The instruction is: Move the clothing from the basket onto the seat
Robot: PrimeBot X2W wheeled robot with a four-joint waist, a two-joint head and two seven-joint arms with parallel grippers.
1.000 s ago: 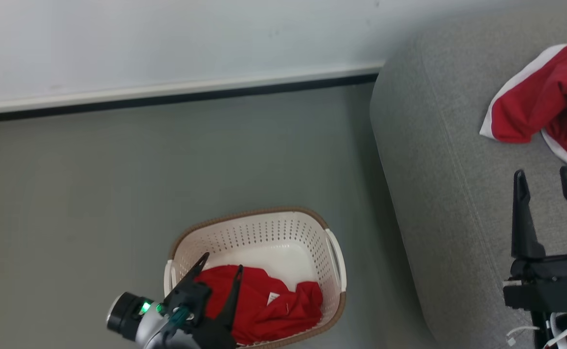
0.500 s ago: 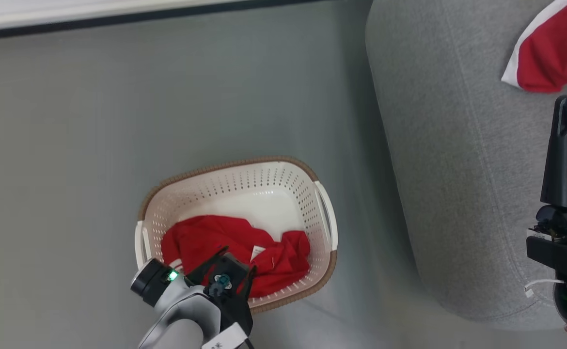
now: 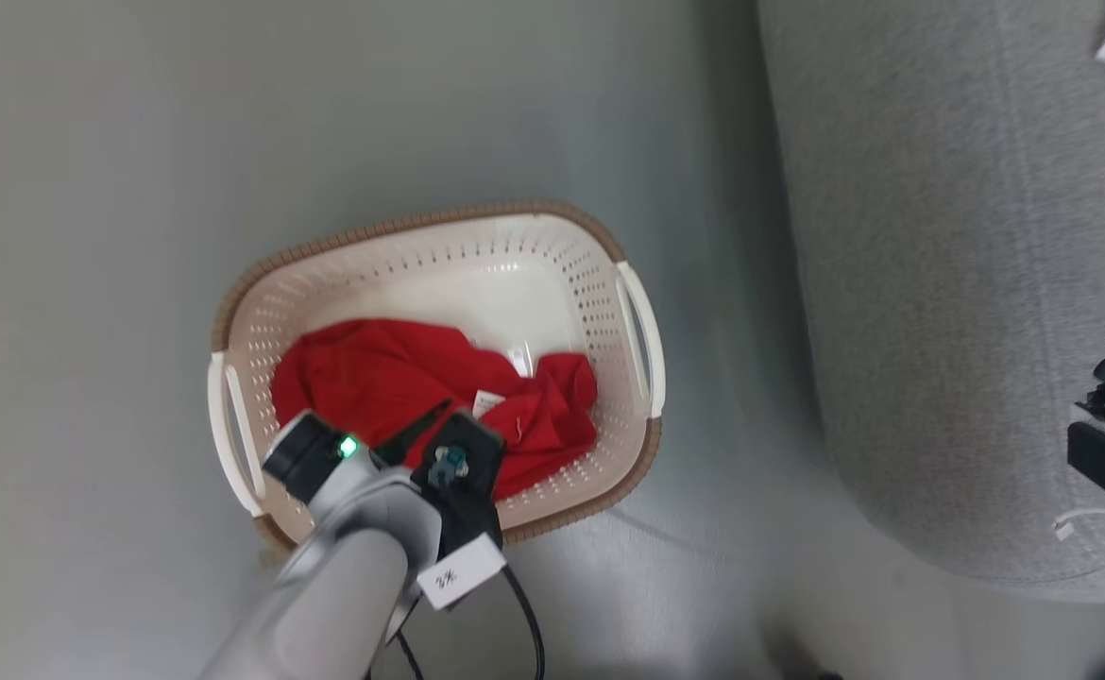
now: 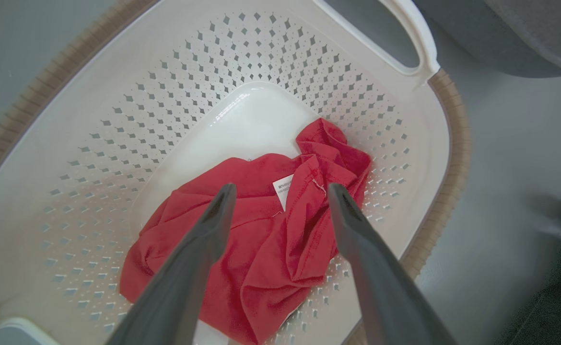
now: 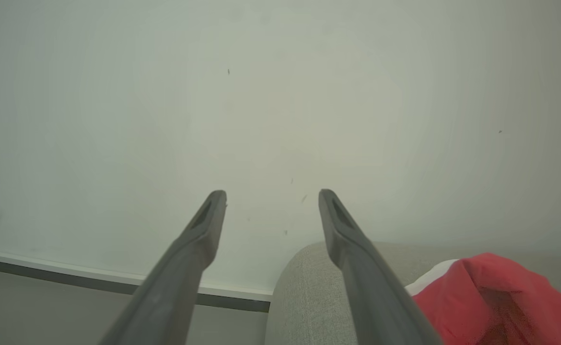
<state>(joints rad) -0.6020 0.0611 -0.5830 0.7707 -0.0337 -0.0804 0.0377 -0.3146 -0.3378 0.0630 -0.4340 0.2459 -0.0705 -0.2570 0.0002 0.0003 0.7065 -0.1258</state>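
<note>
My left gripper is to take hold of the red clothing (image 3: 364, 373) next by the raised fold (image 3: 528, 410) beside its label, because the rest of the clothing lies slack across the bottom of the basket.
The cream perforated basket (image 3: 420, 225) with its brown rim stands on the floor, and a crumpled red piece of clothing (image 3: 364, 373) with a white label lies in it. My left gripper (image 4: 280, 189) points down into the basket (image 4: 117, 120), open, its fingers straddling a fold of the red clothing (image 4: 261, 258); I cannot tell whether they touch it. The grey seat (image 3: 940, 283) fills the right side. Another red garment with white trim (image 5: 491, 297) lies on the seat (image 5: 309, 287). My right gripper (image 5: 272, 193) hangs open above the seat, holding nothing.
Grey floor (image 3: 90, 283) surrounds the basket, with a narrow strip between it and the seat. A black cable (image 3: 526, 623) hangs under my left forearm. A pale wall with a white skirting board (image 5: 93, 277) stands behind the seat.
The head camera has tilted down, so the wall has left the picture and the basket sits higher. My left gripper has turned downward into the basket, over the red garment.
</note>
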